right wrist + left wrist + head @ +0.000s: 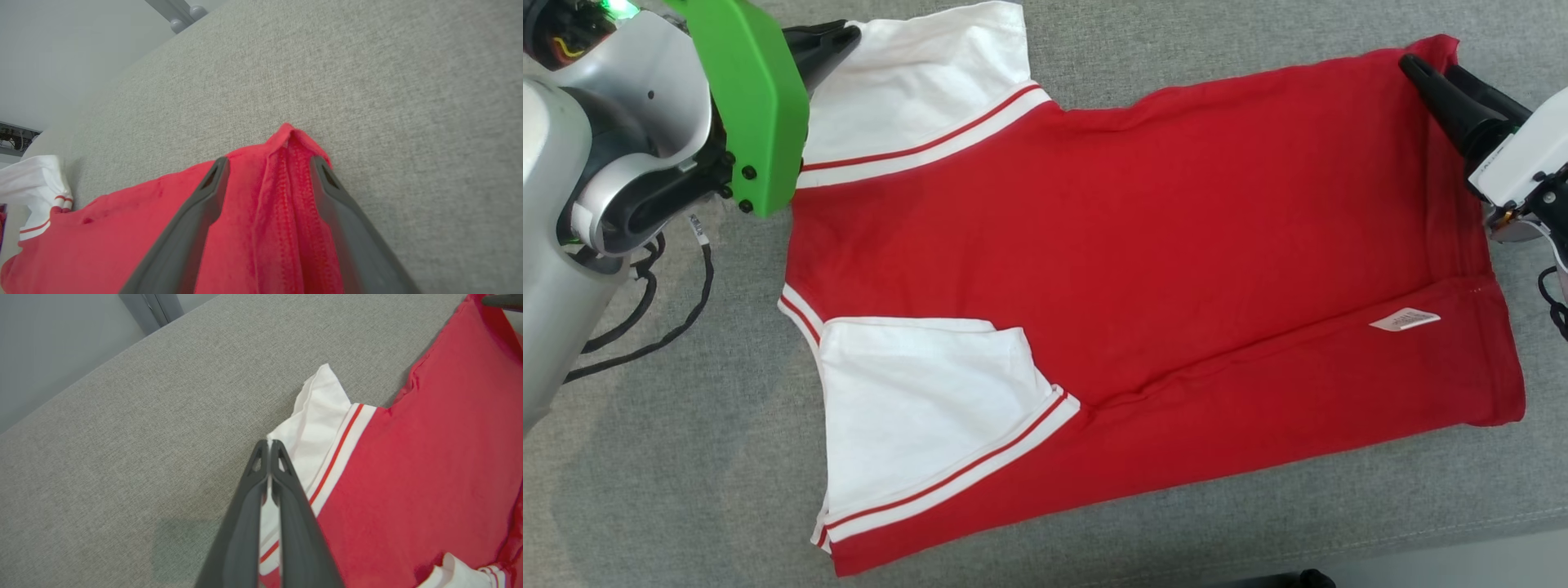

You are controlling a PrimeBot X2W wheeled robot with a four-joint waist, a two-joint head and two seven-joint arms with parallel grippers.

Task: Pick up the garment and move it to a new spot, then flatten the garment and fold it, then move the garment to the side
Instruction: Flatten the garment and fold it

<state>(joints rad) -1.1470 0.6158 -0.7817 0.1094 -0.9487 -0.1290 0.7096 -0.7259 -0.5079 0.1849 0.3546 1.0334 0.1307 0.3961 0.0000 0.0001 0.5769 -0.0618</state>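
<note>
My right gripper grabs the T-shirt by its red hem corner (1440,49) next, to fold the red body of the T-shirt (1150,216).
The garment (1143,269) is a red T-shirt with white sleeves, spread sideways on the grey cushion, collar end to the left. Its near sleeve (915,408) lies folded in over the body, and a small white label (1405,319) shows near the hem. My left gripper (837,37) is shut on the corner of the far white sleeve (322,416); in the left wrist view its tips (269,443) pinch white cloth. My right gripper (1433,69) stands open at the far hem corner. In the right wrist view its fingers (269,161) straddle the raised red hem (290,139).
The grey fabric surface (645,490) runs all round the shirt, with its front edge (1421,547) at the lower right. Black cables (645,327) hang by my left arm. Grey posts (157,308) stand beyond the far edge.
</note>
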